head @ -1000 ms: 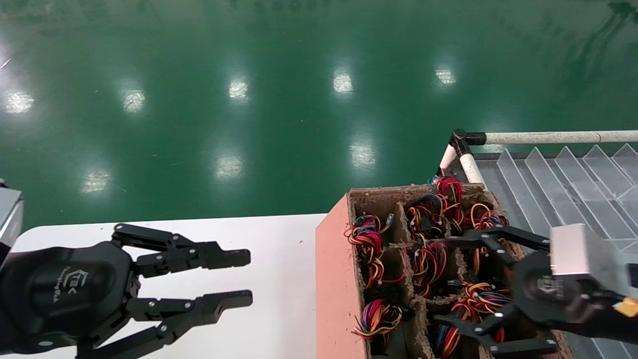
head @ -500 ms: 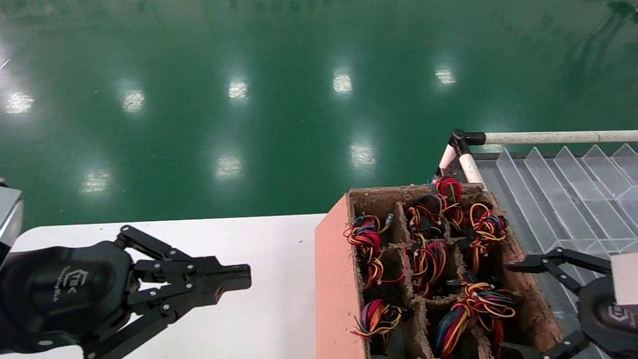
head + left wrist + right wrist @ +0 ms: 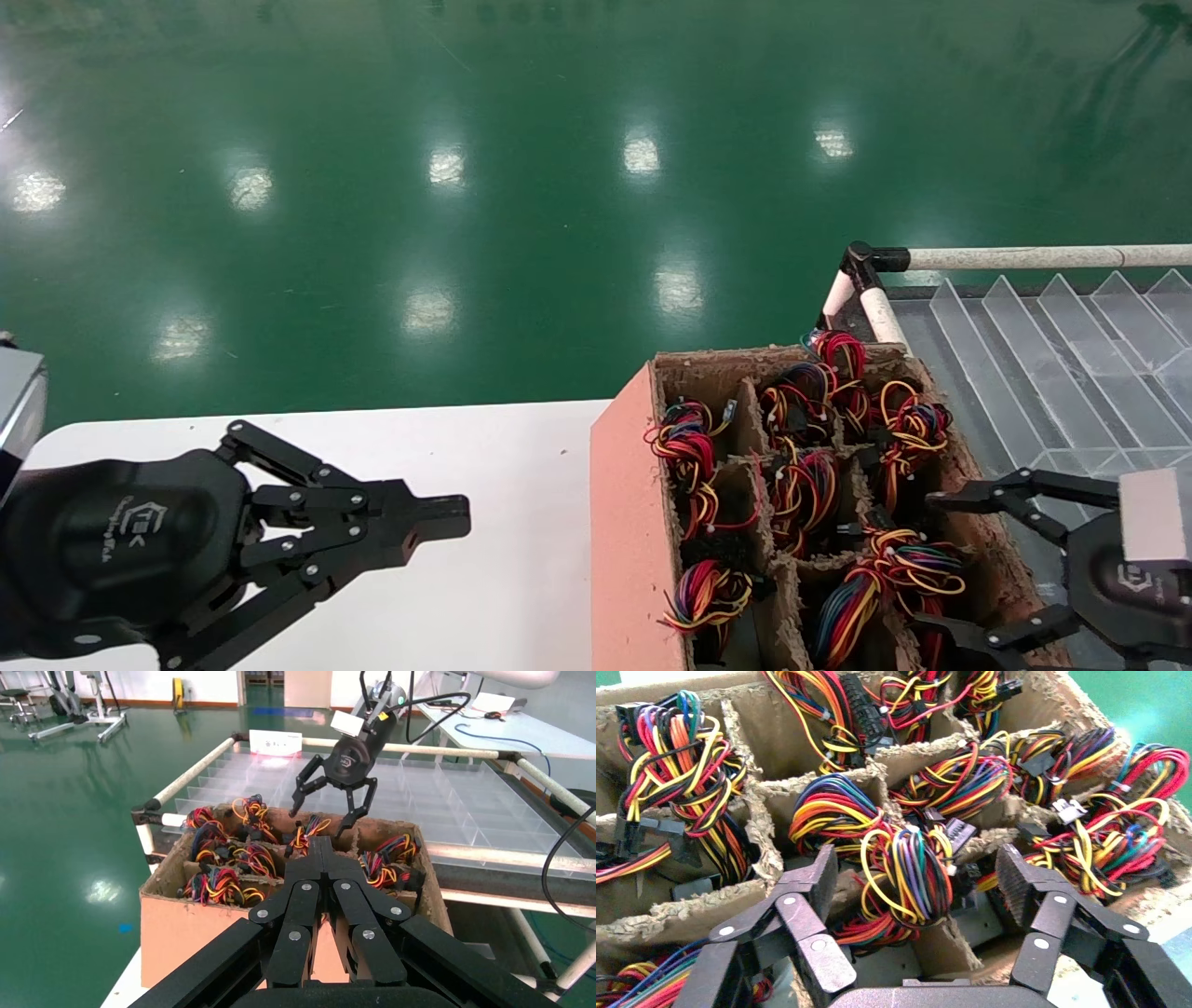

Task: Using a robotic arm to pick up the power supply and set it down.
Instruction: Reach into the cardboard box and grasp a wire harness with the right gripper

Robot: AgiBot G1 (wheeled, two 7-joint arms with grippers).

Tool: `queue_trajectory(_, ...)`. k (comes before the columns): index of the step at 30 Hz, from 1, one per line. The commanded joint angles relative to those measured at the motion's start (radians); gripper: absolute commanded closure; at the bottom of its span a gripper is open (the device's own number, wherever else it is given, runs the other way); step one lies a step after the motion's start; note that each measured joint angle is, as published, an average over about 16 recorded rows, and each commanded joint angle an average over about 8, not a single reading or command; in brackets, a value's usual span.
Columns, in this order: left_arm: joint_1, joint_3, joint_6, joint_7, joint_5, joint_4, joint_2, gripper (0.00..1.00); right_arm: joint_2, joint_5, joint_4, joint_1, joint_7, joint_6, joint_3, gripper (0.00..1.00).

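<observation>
Next, my right gripper grabs the looped wire bundle of the power supply (image 3: 972,920) to lift the power supply from its cell.
Several power supplies stand in the cells of a cardboard box (image 3: 624,522). Mostly their red, yellow, orange and black wire bundles (image 3: 684,447) show. In the right wrist view, the grey metal of one power supply (image 3: 987,924) shows under a looped bundle (image 3: 905,874). My right gripper (image 3: 921,878) hangs open just above that bundle and holds nothing. In the head view the right gripper (image 3: 931,564) sits over the box's right edge. My left gripper (image 3: 438,522) is shut and empty above the white table (image 3: 521,457), pointing at the box.
A rack of clear plastic dividers (image 3: 1034,354) in a white pipe frame (image 3: 1024,256) lies right of the box. Ragged cardboard partitions (image 3: 758,839) separate the cells. Green floor (image 3: 466,186) lies beyond the table. The left wrist view shows the box (image 3: 176,931) and the right gripper (image 3: 327,811) behind it.
My left gripper has shut. My right gripper, open throughout, drew back from over the box's middle to its right edge, then eased slightly back toward the box.
</observation>
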Motion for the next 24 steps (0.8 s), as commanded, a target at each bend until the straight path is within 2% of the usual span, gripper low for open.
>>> queue_trajectory(1,0.0,0.0,0.0,0.0,0.0,0.0,0.0,1.0,-0.004,-0.002,-0.001,0.0,-0.001,0.001,-0.001,1.0)
queue_trajectory(24,0.0,0.002,-0.001,0.001,-0.001,0.0,-0.001,1.0,0.008,-0.034,-0.024,0.026,-0.003,-0.018,-0.01,1.0)
